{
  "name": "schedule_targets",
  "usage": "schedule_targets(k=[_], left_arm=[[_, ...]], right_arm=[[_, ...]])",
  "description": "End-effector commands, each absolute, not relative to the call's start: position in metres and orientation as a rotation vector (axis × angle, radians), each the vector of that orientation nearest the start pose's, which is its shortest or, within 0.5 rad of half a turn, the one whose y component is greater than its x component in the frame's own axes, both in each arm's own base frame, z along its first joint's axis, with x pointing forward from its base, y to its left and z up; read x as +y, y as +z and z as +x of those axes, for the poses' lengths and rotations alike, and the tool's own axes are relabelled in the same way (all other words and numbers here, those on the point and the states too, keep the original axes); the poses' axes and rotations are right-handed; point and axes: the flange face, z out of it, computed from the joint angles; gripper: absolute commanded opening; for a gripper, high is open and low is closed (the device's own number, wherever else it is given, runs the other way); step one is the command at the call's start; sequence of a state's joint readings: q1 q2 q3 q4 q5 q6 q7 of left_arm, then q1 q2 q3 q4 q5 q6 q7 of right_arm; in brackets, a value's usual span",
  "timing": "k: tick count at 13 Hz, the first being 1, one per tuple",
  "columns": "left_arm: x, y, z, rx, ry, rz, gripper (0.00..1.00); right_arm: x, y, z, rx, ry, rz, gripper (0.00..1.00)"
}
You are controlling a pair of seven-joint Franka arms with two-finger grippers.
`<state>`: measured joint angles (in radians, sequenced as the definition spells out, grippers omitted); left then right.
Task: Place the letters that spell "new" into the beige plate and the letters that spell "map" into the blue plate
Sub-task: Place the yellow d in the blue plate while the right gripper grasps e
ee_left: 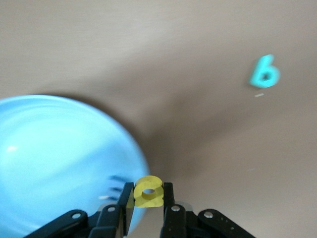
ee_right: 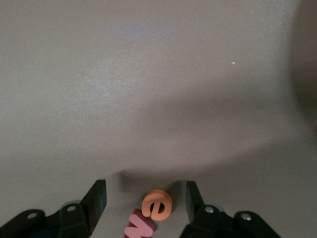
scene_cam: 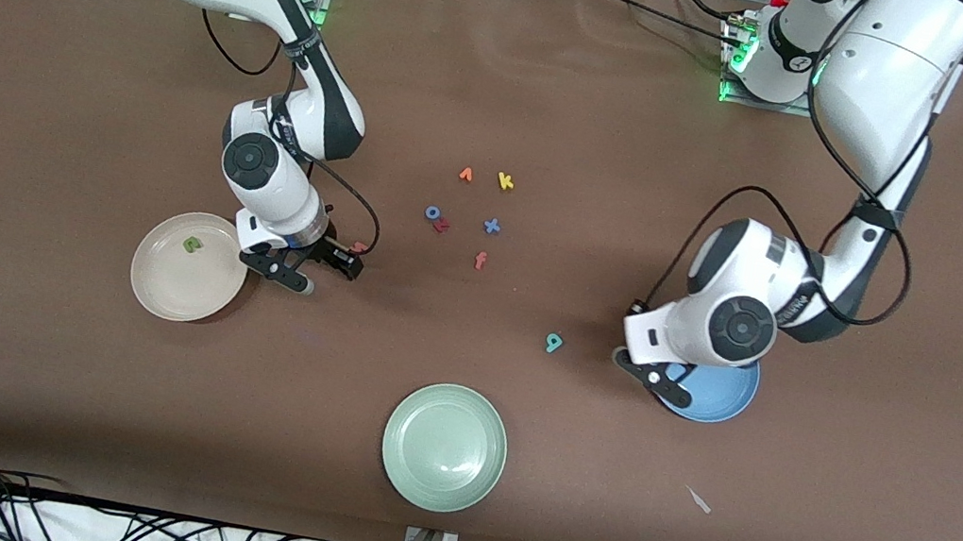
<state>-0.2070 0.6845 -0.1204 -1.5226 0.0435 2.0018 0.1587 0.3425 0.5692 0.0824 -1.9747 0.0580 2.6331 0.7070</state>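
My right gripper picks up the orange e by its rounded sides next, to add it to the beige plate (scene_cam: 164, 285).
My left gripper (ee_left: 148, 194) is shut on the yellow p (ee_left: 148, 191) and hangs over the rim of the blue plate (ee_left: 54, 158), at the left arm's end of the table (scene_cam: 661, 381). The teal b (scene_cam: 554, 342) lies on the table beside the blue plate (scene_cam: 725, 398). My right gripper (ee_right: 144, 194) is open and low over the table beside the beige plate (scene_cam: 164, 285). The orange e (ee_right: 157, 204) and the pinkish w (ee_right: 138, 225) lie between its fingers, untouched. The olive-green n (scene_cam: 191, 244) rests in the beige plate.
A pale green plate (scene_cam: 444, 446) sits nearest the front camera. A cluster of letters lies mid-table: orange v (scene_cam: 465, 175), yellow k (scene_cam: 505, 181), blue o (scene_cam: 432, 213), blue x (scene_cam: 492, 226), red-orange f (scene_cam: 480, 260). A small white scrap (scene_cam: 698, 500) lies near the blue plate.
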Motion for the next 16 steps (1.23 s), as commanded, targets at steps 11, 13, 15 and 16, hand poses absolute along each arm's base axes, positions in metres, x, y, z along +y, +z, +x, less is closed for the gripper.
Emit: schedule_targets(k=[11,13,15,16], left_arm=[[-0.160,0.219,0.674,0.892,0.281,-2.972,1.00],[-0.195,0.243,0.669,0.945,0.249,-2.980,1.00],[-0.225,0.252,0.659,0.922,0.237,-3.042,1.00],[-0.251,0.257,0.652,0.893,0.238,-3.121,1.00]], right_arm=[[0.254,0.166,0.549,0.519,-0.050,-2.988,0.48],[0.256,0.165,0.548,0.512,-0.048,-2.990,0.39],[0.256,0.165,0.548,0.512,-0.048,-2.990,0.31],[0.257,0.165,0.547,0.510,-0.048,-2.990,0.30]])
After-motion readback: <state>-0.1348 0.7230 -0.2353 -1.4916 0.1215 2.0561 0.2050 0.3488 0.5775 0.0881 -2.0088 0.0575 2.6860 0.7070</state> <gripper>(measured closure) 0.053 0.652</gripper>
